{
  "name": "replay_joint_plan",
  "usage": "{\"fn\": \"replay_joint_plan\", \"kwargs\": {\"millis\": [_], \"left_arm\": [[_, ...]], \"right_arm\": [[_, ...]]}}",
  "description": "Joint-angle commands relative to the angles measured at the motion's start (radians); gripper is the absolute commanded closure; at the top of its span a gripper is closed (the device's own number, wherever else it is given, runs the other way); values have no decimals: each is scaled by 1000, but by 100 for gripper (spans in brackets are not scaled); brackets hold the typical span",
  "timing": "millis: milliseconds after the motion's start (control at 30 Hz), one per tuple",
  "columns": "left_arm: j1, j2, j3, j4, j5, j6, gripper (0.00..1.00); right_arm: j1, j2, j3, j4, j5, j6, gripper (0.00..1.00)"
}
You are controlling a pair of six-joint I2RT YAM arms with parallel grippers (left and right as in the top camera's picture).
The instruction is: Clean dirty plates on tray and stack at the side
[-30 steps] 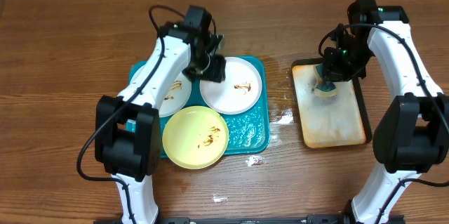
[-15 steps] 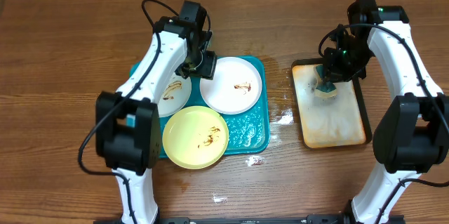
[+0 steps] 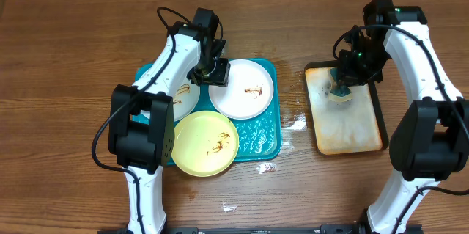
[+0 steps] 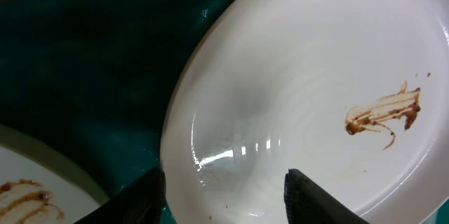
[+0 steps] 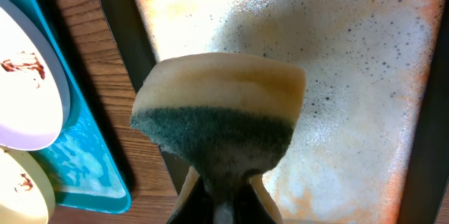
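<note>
The rim is between my left gripper's fingers but below them, so it is too early to close on the rim. My left gripper lowers first.
The teal tray (image 3: 264,140) holds three smeared plates. A white plate (image 3: 245,91) lies at the back right, another white plate (image 3: 180,100) at the left, partly under my left arm, and a pale yellow plate (image 3: 205,143) at the front. My left gripper (image 3: 212,72) is open, its fingers (image 4: 224,199) straddling the left rim of the back white plate (image 4: 309,104). My right gripper (image 3: 341,87) is shut on a yellow and green sponge (image 5: 221,108) over the black-rimmed tray (image 3: 377,102).
The black-rimmed tray's beige inside (image 5: 351,62) is foamy and stained orange. Water spots (image 3: 295,122) lie on the wooden table between the two trays. A cardboard wall runs along the table's far edge.
My left gripper has shifted slightly around the back-left rim of the back white plate and now sits at its left edge. The right arm and sponge have not moved.
</note>
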Motion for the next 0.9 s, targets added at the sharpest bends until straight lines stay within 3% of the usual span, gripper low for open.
{"fn": "replay_joint_plan", "kwargs": {"millis": [0, 667, 833, 867], "left_arm": [[-9, 7, 6, 1, 20, -7, 43], [-6, 58, -7, -4, -23, -67, 44], [-6, 98, -7, -10, 0, -78, 54], [-6, 99, -7, -10, 2, -79, 65]], "right_arm": [[-3, -27, 16, -2, -16, 4, 96], [-3, -27, 16, -12, -27, 4, 96], [-3, -27, 16, -14, -27, 4, 96], [-3, -27, 16, -14, -27, 4, 96]]}}
